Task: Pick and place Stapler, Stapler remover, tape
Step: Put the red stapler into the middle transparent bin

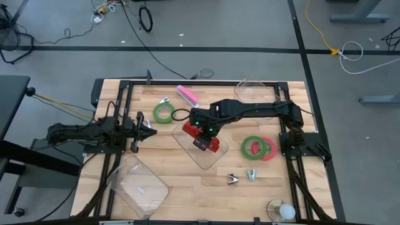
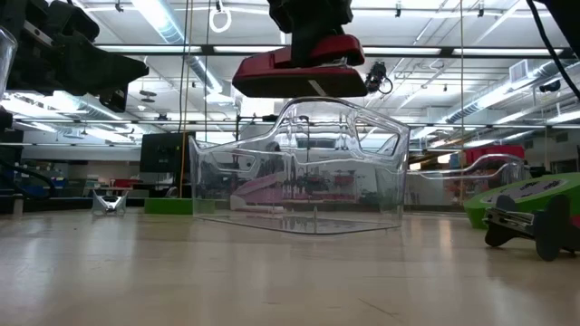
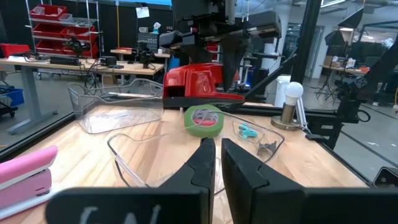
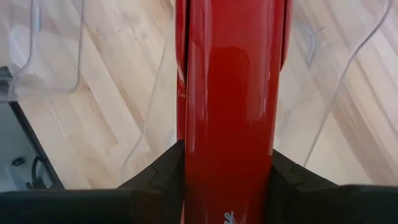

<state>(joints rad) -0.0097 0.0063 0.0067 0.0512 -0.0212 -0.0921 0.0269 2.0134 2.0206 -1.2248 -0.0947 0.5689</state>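
Note:
In the right wrist view the red stapler [image 4: 230,87] hangs above the clear tray, and if I opened now, it would drop, so my right gripper should keep hold of it and lower about 12 cm first, then let go.
My right gripper [image 1: 201,130] is shut on a red stapler [image 1: 209,142] and holds it in the air above a clear plastic tray [image 1: 203,155] at the table's middle. The low view shows the stapler [image 2: 299,74] clear of the tray's rim [image 2: 299,109]. One green tape ring [image 1: 164,112] lies flat at the far left. Another green ring [image 1: 252,147] lies beside a red-pink ring [image 1: 269,150] at the right. Two small staple removers [image 1: 232,179] [image 1: 251,174] lie near the front. My left gripper [image 1: 149,130] is shut and empty at the left, pointing toward the tray. My right gripper pinches the red stapler's two long sides [image 4: 186,149] between its two fingers [image 4: 163,171], about midway along its length. The fingers come from above, pointing down, and lie across the stapler. The stapler hangs roughly level, top up, lifted clear above the tray.
A pink stapler [image 1: 186,95] lies at the far middle, with a small metal piece [image 1: 164,100] near the green ring. A second clear tray [image 1: 139,182] sits at the front left and a third [image 1: 253,92] at the far right. A white bulb-like object [image 1: 285,211] stands at the front right.

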